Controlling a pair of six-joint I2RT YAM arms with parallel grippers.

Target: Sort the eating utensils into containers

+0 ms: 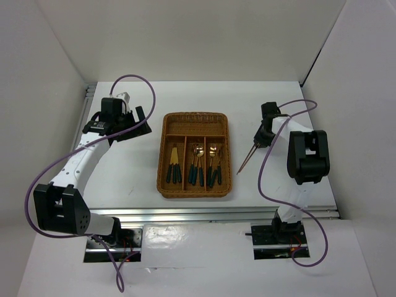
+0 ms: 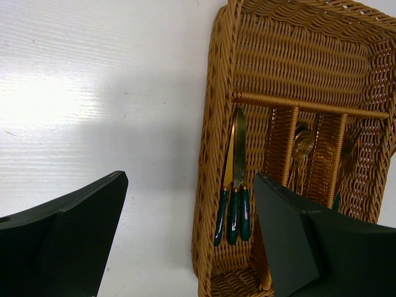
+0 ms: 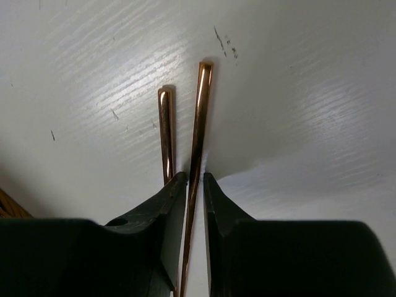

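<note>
My right gripper's fingers are on either side of one chopstick with a gap. Both chopsticks would stay on the tabletop if I lifted my right gripper now.
The pair of brown-gold chopsticks (image 1: 245,162) lies on the white table just right of the woven wicker tray (image 1: 195,116). My right gripper (image 1: 260,141) is down over their upper end. In the right wrist view its fingers (image 3: 195,179) straddle one chopstick (image 3: 201,111) with a thin gap left on the right side. The other chopstick (image 3: 164,124) lies outside the left finger. Green-handled knives (image 1: 175,166), spoons (image 1: 197,164) and forks (image 1: 213,166) rest in the tray's three long sections. My left gripper (image 1: 137,124) hangs wide open and empty, left of the tray.
The tray's crosswise section (image 2: 297,62) holds nothing. In the left wrist view my left gripper (image 2: 190,185) frames the tray's left wall (image 2: 213,124) and the knives (image 2: 234,185), with a spoon (image 2: 302,145) beyond. White walls enclose the table on three sides.
</note>
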